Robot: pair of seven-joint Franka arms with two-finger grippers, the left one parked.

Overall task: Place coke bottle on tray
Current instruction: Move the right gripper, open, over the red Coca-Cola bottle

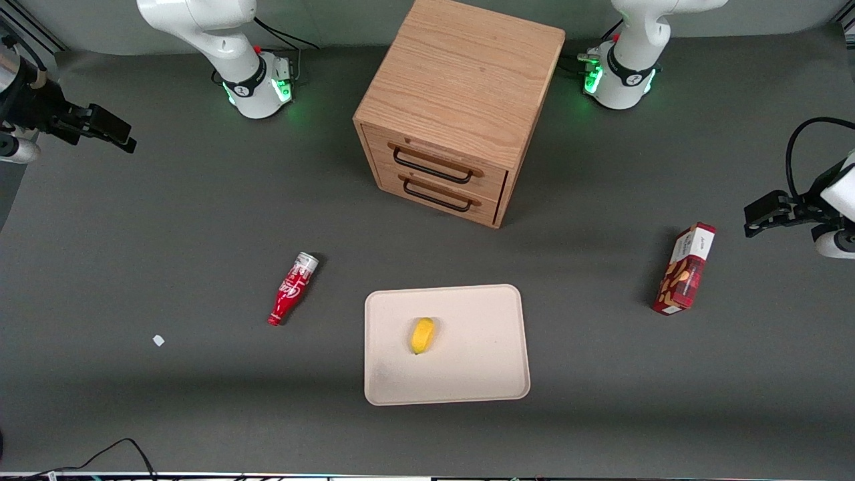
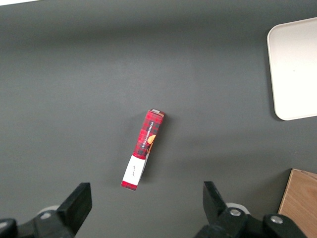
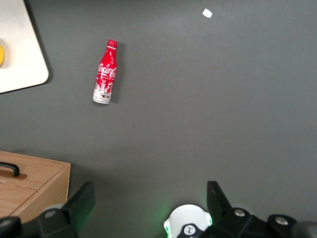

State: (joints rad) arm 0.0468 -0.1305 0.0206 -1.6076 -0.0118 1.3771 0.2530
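Observation:
My right gripper grabs the bottle by its labeled lower body (image 1: 298,277) next, to place the coke bottle on the tray (image 1: 467,381).
The coke bottle (image 1: 292,287) lies on its side on the grey table, beside the tray on the working arm's side, with its red cap pointing toward the front camera. It also shows in the right wrist view (image 3: 105,72). The cream tray (image 1: 467,381) lies flat in front of the cabinet, and one corner shows in the right wrist view (image 3: 20,64). My right gripper (image 1: 120,137) hangs high over the working arm's end of the table, farther from the front camera than the bottle. It is open and empty (image 3: 148,203), well apart from the bottle.
A small yellow fruit (image 1: 422,335) lies on the tray. A wooden drawer cabinet (image 1: 454,107) stands mid-table. A red snack box (image 1: 685,269) lies toward the parked arm's end. A white scrap (image 1: 158,340) lies near the bottle, nearer the front camera.

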